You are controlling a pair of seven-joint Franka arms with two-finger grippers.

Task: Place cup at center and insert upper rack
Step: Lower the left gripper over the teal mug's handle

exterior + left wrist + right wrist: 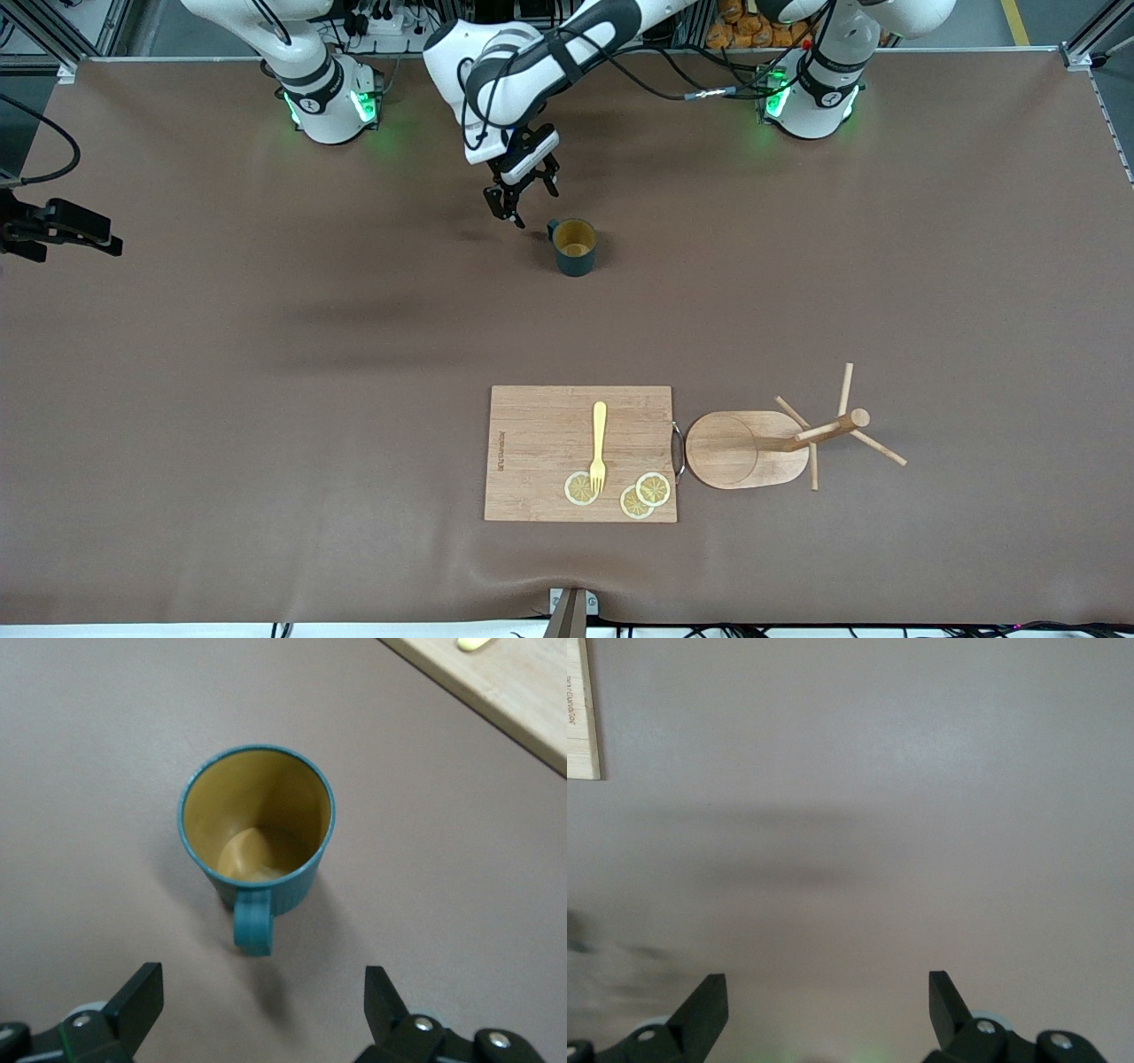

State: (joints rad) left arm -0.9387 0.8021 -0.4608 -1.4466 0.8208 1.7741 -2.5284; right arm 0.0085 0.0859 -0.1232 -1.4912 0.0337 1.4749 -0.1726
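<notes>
My left gripper is going to grab the dark teal cup by its handle [552, 230] [253, 923] next, and it will then hang the cup on the upper rack.
The cup [574, 247], dark teal with a tan inside, stands upright on the brown table, toward the robots' bases. In the left wrist view the cup [257, 828] points its handle [253, 923] at my left gripper [264, 992]. That left gripper [524, 197] hangs open just beside the cup, on the right arm's side, holding nothing. The upper rack [744, 452], a light wooden mug tree, stands upright on its base near the front camera. My right gripper [828, 997] is open over bare table; the front view shows it at the left edge.
A wooden cutting board [580, 452] lies beside the rack's base, carrying a yellow fork [599, 443] and lemon slices [644, 494]. Its edge shows in both wrist views [505, 682] [580, 718]. My right gripper hangs at the right arm's end of the table.
</notes>
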